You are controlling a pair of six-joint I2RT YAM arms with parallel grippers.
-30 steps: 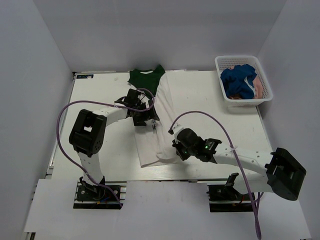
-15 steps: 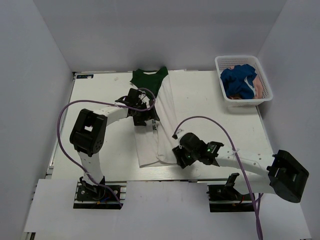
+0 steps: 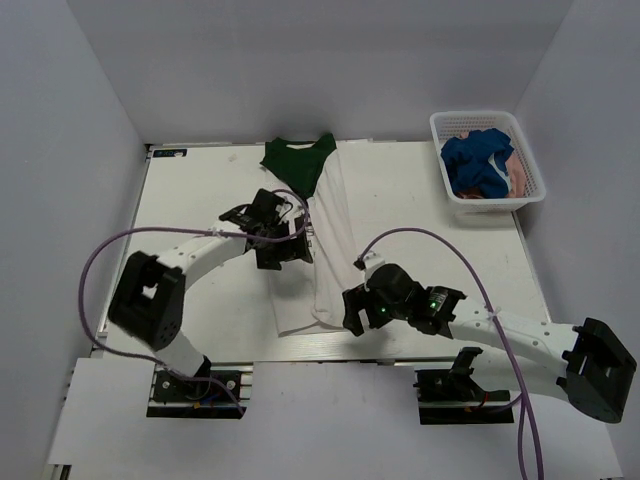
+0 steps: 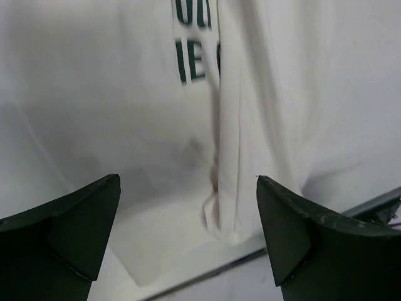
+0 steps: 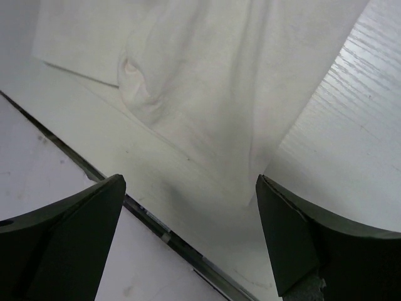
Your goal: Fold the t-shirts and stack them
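I should next use my left gripper to grab the cream t-shirt's near hem corner (image 3: 283, 330) (image 4: 143, 276), across from my right gripper, so that the shirt can be folded toward the sleeves.
A cream t-shirt (image 3: 328, 262) with dark green sleeves (image 3: 296, 160) lies lengthwise down the middle of the table, its right side folded over the left. My left gripper (image 3: 283, 246) hovers open over its left half. In the left wrist view that gripper (image 4: 188, 182) has the fold's edge and the green print (image 4: 191, 66) under its wide jaws. My right gripper (image 3: 352, 310) is open beside the shirt's near right corner. In the right wrist view it (image 5: 191, 182) holds nothing, with the bunched hem (image 5: 139, 81) just ahead. A blue t-shirt (image 3: 477, 160) and a pink one (image 3: 519, 180) lie in the basket.
The white mesh basket (image 3: 497, 204) stands at the table's far right corner. The white table (image 3: 200, 200) ends in a metal rail (image 5: 147, 216) right under my right gripper. White walls enclose the table on three sides.
My right gripper has opened and let go of the shirt's near corner, which now lies on the table. The left arm's elbow swung left while its gripper stayed open over the shirt.
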